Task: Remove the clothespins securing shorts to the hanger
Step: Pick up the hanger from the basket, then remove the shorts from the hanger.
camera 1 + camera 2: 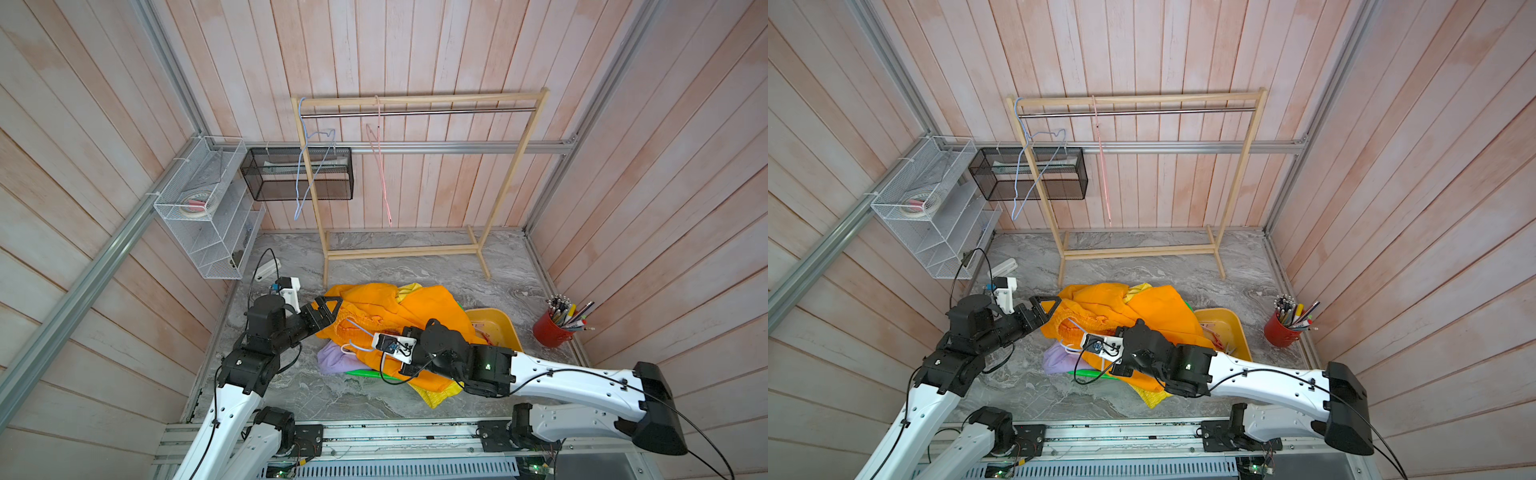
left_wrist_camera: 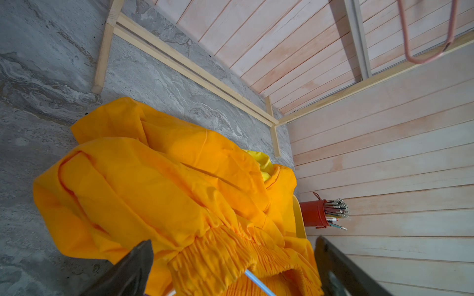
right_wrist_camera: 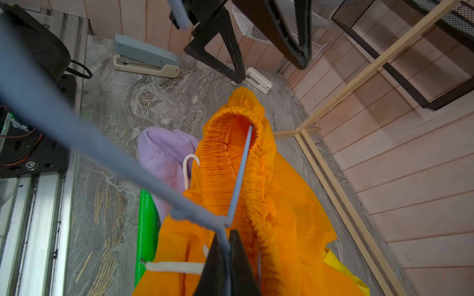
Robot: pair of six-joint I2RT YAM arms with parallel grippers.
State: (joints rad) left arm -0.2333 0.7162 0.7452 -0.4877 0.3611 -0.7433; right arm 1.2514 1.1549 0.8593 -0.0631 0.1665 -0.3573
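Observation:
Next, my left gripper grabs the orange shorts (image 1: 395,307) by the gathered elastic waistband, so the hanger wire stays free for my right gripper to pull the hanger free.
The orange shorts (image 1: 395,307) (image 2: 154,179) lie heaped on the table over the yellow shorts (image 1: 409,291) and the lilac shorts (image 1: 334,357). A pale blue hanger (image 3: 238,174) runs through the orange elastic waistband. My right gripper (image 3: 227,241) is shut on this hanger's wire just below its hook. My left gripper (image 1: 328,309) (image 2: 232,243) stands open at the orange waistband, a finger on either side, holding nothing. I see no clothespins on the orange shorts. A few small pinkish clips (image 1: 1217,338) lie in the yellow tray.
A green tray (image 3: 145,225) lies under the pile. The wooden rack (image 1: 415,99) at the back carries a blue hanger (image 1: 307,174) and a pink hanger (image 1: 380,166). The yellow tray (image 1: 505,322) and a red pen cup (image 1: 552,332) stand right. A blue stapler (image 3: 143,59) lies left.

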